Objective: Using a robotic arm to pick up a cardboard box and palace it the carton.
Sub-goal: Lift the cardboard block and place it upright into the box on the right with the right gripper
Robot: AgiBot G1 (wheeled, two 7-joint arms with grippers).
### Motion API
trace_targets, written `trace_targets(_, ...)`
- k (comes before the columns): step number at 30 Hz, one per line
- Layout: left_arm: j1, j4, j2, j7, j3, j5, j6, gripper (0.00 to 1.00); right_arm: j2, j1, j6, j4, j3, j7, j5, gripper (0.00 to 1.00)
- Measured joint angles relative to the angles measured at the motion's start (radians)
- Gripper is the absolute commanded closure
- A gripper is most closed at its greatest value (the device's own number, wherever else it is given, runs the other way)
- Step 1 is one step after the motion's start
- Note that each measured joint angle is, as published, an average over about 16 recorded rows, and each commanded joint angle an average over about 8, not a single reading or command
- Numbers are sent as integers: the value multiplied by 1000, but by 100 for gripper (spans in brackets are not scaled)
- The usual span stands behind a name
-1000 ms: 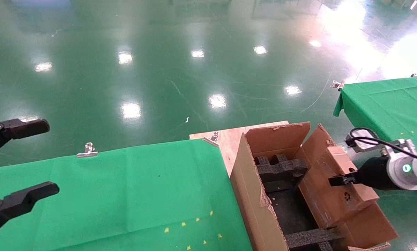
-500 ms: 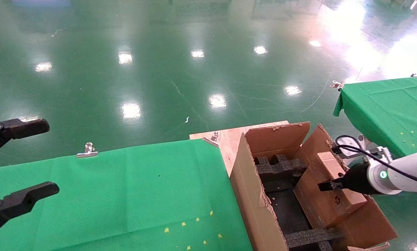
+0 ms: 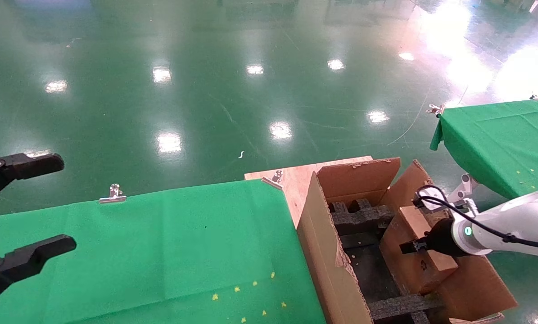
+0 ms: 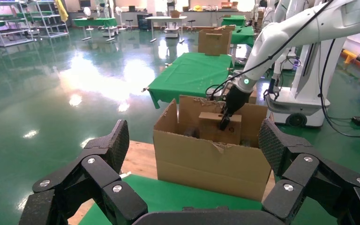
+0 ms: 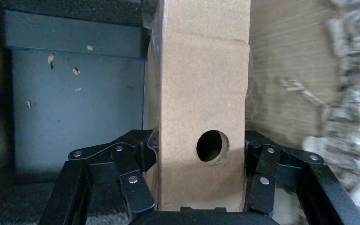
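The robot's right gripper needs to keep holding the box until the box is lower, because the cardboard box is not yet all the way down in the gap beside the black foam.
My white right arm (image 3: 512, 227) reaches in from the right. Its gripper (image 3: 419, 245) is shut on the small brown cardboard box (image 3: 415, 245), gripping its two long sides. The box's round hole (image 5: 212, 146) shows between the fingers (image 5: 133, 168). The box hangs tilted inside the large open carton (image 3: 327, 252), over its right half, beside the right flap. Black foam inserts (image 3: 361, 218) lie in the carton. The left wrist view shows the carton (image 4: 211, 159), the box (image 4: 218, 127) and the right arm (image 4: 281, 35). My left gripper (image 3: 25, 209) is open and empty at the left, above the green table.
A green-clothed table (image 3: 151, 252) lies left of the carton, with a metal clip (image 3: 112, 194) on its far edge. A bare wooden board (image 3: 296, 177) sits behind the carton. Another green table (image 3: 503, 139) stands at the right. Shiny green floor lies beyond.
My right gripper has carried the cardboard box to the left and lower, from above the carton's right flap to inside the carton. The left gripper has not moved.
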Motion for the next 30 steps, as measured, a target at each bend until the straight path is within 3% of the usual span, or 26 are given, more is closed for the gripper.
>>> trace_targets(19,0,0,0,0,0,0,0,0,-151,-57,53,-257,-16,-99,58,100)
trace_targets(20,0,0,0,0,0,0,0,0,-158,-59,56,-269,-17,-105,61,95)
trace_targets(27,0,0,0,0,0,0,0,0,-189,-71,66,-322,-18,-136,78,8)
trace_targets(28,0,0,0,0,0,0,0,0,-191,-72,66,-325,-18,-139,79,0)
trace_targets(30,0,0,0,0,0,0,0,0,-194,-74,67,-330,-18,-143,82,0)
